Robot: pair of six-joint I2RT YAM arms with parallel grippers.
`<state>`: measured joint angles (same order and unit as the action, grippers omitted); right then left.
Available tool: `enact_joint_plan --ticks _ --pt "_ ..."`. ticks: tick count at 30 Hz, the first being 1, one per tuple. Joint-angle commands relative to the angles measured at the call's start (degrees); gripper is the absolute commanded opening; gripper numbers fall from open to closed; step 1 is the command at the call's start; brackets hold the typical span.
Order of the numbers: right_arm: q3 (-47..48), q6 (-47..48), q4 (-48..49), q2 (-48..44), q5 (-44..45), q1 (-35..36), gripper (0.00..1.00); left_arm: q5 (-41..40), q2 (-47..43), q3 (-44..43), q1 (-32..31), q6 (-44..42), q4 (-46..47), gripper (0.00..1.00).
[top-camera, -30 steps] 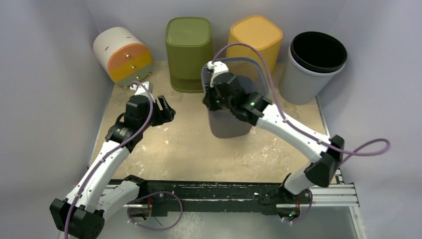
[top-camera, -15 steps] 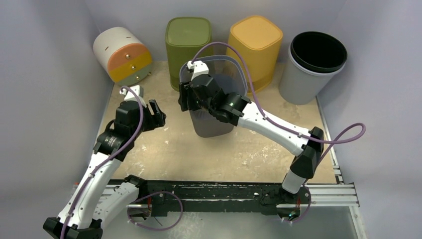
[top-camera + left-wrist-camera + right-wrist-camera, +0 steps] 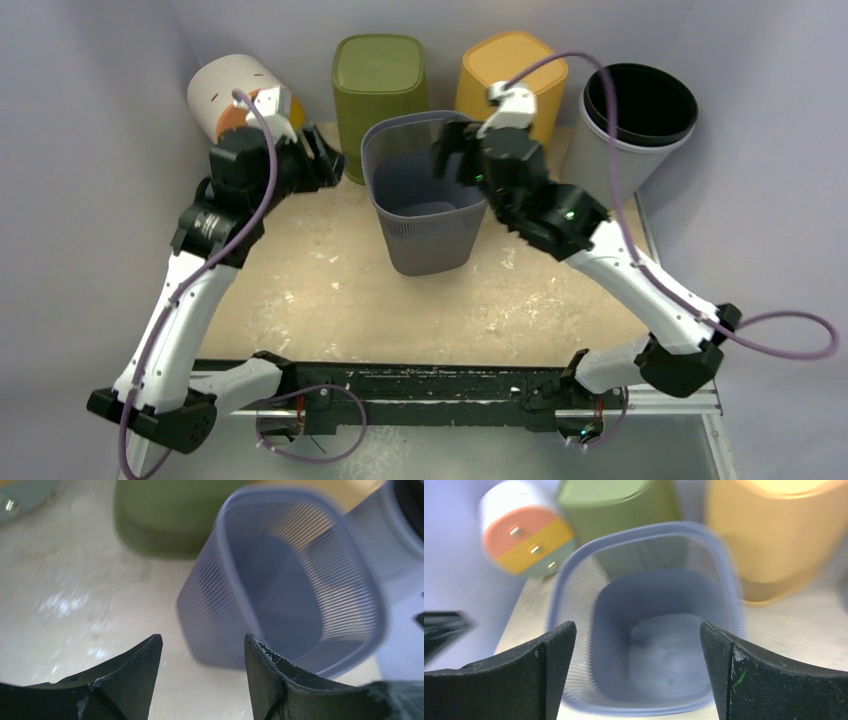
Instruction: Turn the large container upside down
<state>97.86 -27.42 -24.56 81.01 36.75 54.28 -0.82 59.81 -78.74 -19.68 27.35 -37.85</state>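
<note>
My left gripper should next pinch the container's rim on the right side, with its fingers on both sides of the container's side. That will let it turn the large container (image 3: 425, 235) upside down.
The large container (image 3: 425, 235) is a grey ribbed square bin standing upright in the middle of the table, its mouth facing up and nothing inside. My right gripper (image 3: 452, 158) hovers above its back right rim, open, with nothing between the fingers. From the right wrist view (image 3: 638, 625) I look straight down into the container (image 3: 664, 645). My left gripper (image 3: 325, 160) is raised just left of the rim, open and apart from it. In the left wrist view (image 3: 203, 637) the container (image 3: 300, 580) lies ahead and to the right.
Along the back wall stand a white drum with orange and yellow drawers (image 3: 245, 105) lying on its side, an inverted green bin (image 3: 379, 90), an inverted yellow bin (image 3: 512, 75) and a round grey bin with a black liner (image 3: 630, 140). Walls close both sides.
My right gripper opened and let go of the container, then swung from its left rim to its back right. The container stands a little further left. My left arm rose toward its left side.
</note>
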Motion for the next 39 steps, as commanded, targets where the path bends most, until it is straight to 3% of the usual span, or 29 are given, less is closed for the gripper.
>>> enact_joint_plan --ticks 1,4,10,17,21,29,39 --pt "-4.3 -0.6 -3.0 -7.0 4.3 -11.2 0.95 3.2 9.5 -16.3 -6.1 -2.8 3.7 0.57" --pt "-8.0 -0.2 -3.4 -10.5 4.4 -16.8 0.98 -0.6 16.5 -24.4 -14.1 -5.0 2.6 0.58" --pt "-11.7 1.4 -3.2 -13.3 4.0 -25.8 1.0 -3.1 26.7 -30.6 -25.5 -9.6 2.8 0.59" --pt "-16.5 2.8 0.9 -12.5 -4.0 -35.9 1.0 -4.4 34.8 -34.7 -33.6 -16.2 0.5 0.63" --pt "-18.8 3.0 2.7 -12.4 -7.4 -39.6 1.0 -7.0 38.2 -36.6 -35.3 -19.2 -1.5 0.64" --pt "-21.0 4.6 4.3 -12.8 -10.4 -43.4 1.0 -13.6 40.9 -31.5 -35.3 -21.2 2.7 0.64" --pt "-24.0 5.5 5.8 -13.8 -12.4 -46.3 1.0 -11.9 44.5 -28.4 -35.3 -21.9 5.5 0.61"
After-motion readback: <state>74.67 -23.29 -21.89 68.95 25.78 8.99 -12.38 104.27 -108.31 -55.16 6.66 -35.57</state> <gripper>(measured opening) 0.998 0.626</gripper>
